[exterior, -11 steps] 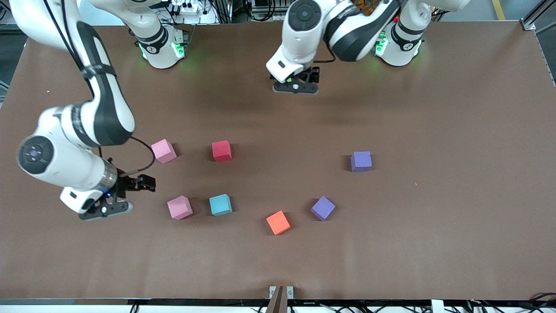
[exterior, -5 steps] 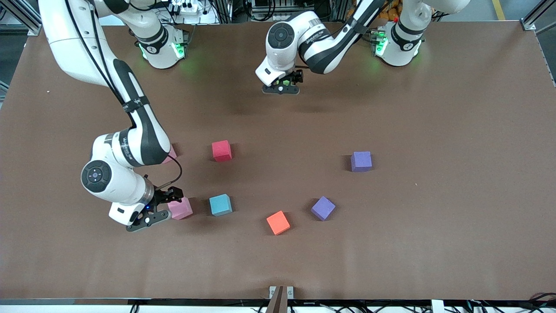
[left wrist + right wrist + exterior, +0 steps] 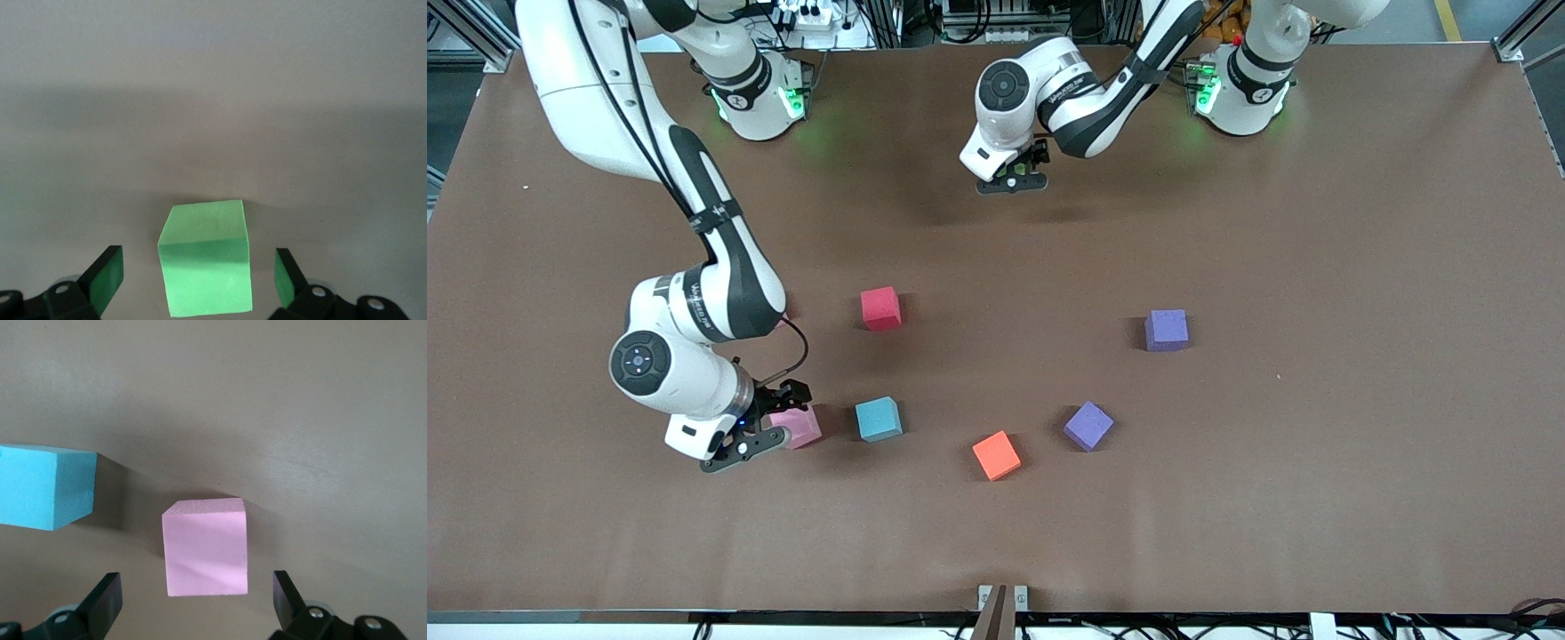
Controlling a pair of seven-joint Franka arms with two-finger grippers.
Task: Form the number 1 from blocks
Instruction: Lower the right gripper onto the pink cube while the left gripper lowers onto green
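Next, my right gripper grabs the pink block (image 3: 802,426) by its opposite sides, to extend the numeral from the green block.
My right gripper (image 3: 751,440) hangs low and open at the pink block (image 3: 802,426), at the right arm's end of the table. In the right wrist view that pink block (image 3: 205,547) lies just ahead of the gap of my open right gripper (image 3: 195,597), untouched, with the light blue block (image 3: 43,487) beside it. My left gripper (image 3: 1011,182) is low near the arms' bases. It is open around a green block (image 3: 207,257), with a gap on each side. The left gripper (image 3: 197,280) holds nothing.
Loose on the brown table (image 3: 1360,267) are a red block (image 3: 880,308), the light blue block (image 3: 878,419), an orange block (image 3: 996,455) and two purple blocks (image 3: 1088,426) (image 3: 1166,330). The right arm's forearm (image 3: 711,267) reaches out over the table. A small bracket (image 3: 1002,600) sits at the near edge.
My right gripper has swung in from the right arm's end of the table to the pink block, and its arm now covers the other pink block. The left gripper has dropped lower, toward the bases.
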